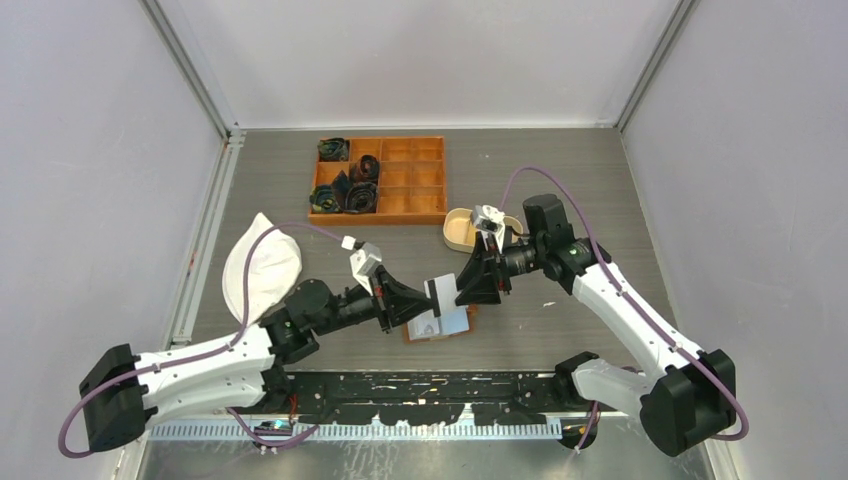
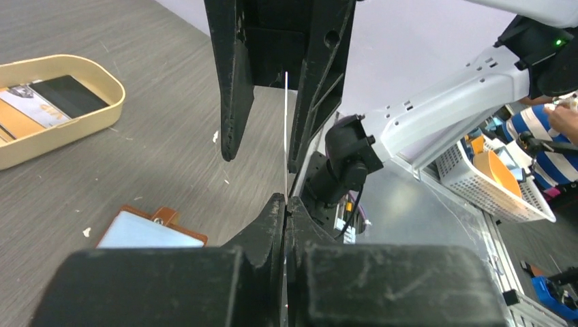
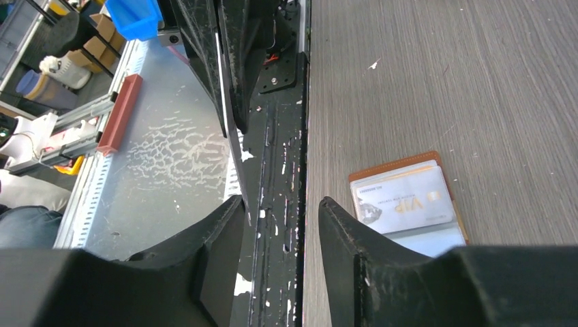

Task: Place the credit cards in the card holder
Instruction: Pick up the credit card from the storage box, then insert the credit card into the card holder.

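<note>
It's too early to close my right gripper on the card, because the card's far end (image 3: 245,204) only just reaches between the tips of my right gripper's fingers.
My left gripper (image 1: 428,300) is shut on a white card with a dark stripe (image 1: 441,291) and holds it on edge above the table. In the left wrist view the card (image 2: 285,136) is a thin edge rising from my shut gripper (image 2: 286,204). My right gripper (image 1: 462,288) is open, its fingers (image 2: 232,82) either side of the card's far end without closing on it. In the right wrist view the open gripper (image 3: 279,211) faces the card's edge (image 3: 232,150). The brown card holder (image 1: 440,327) lies open below, holding a white-grey card (image 3: 402,201) and a light blue card (image 2: 146,231).
A beige oval tray (image 1: 458,232) behind the right gripper holds more cards (image 2: 61,95). An orange compartmented box (image 1: 400,180) with dark items stands at the back. A white cloth-like object (image 1: 260,265) lies at the left. The black base rail (image 1: 430,385) runs along the near edge.
</note>
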Motion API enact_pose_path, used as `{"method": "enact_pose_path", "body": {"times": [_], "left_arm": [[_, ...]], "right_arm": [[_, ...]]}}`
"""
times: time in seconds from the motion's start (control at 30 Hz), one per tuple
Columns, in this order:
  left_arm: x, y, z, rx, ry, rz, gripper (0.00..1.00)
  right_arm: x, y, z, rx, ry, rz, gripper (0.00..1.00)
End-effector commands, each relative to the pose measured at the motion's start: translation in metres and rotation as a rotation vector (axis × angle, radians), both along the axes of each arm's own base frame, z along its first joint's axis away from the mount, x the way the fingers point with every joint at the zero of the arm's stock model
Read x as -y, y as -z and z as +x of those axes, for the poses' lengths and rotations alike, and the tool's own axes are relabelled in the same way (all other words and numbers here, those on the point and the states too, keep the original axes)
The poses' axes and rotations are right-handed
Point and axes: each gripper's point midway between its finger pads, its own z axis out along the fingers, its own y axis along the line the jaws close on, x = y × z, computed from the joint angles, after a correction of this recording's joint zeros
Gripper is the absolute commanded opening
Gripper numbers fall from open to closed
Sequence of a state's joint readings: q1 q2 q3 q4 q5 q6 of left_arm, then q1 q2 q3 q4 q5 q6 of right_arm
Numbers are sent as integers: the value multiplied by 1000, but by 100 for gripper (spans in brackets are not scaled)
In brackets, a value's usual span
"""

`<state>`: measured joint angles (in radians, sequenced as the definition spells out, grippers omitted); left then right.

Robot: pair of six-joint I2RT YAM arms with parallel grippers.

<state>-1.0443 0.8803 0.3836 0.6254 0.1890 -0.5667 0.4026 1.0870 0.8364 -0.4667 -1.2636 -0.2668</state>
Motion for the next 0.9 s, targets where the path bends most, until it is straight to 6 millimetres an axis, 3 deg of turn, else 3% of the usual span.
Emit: {"method": "enact_pose_path", "body": {"times": [0.0, 0.27, 0.33, 0.43, 0.53, 0.57, 0.67, 0.7, 0.77, 0.87], "left_arm": [[2, 8, -13, -19, 94, 116, 0], [18, 11, -13, -31, 164, 161, 0], [19, 11, -11, -32, 164, 162, 0], [19, 11, -8, -37, 155, 161, 0], [14, 9, 0, -46, 110, 146, 0], [10, 9, 5, -58, 74, 140, 4], [-11, 21, 23, -137, -75, 137, 42], [-21, 29, 27, -176, -128, 143, 51], [-45, 55, 29, -294, -229, 172, 61], [-67, 84, 27, -436, -325, 166, 64]], "right_arm": [[0, -12, -1, 49, -17, 27, 49], [-2, -17, -5, 16, -36, 62, 39], [-2, -17, -5, 12, -37, 63, 29], [-2, -18, -4, 7, -38, 63, 2], [-3, -20, -5, 0, -41, 67, 1], [-3, -22, -4, 0, -37, 69, 1], [-7, -19, 12, -37, 38, 60, 1], [-7, -16, 22, -82, 99, 48, 1], [-6, -5, 47, -205, 234, 19, 1], [-1, 19, 70, -379, 333, -42, 1]]}}
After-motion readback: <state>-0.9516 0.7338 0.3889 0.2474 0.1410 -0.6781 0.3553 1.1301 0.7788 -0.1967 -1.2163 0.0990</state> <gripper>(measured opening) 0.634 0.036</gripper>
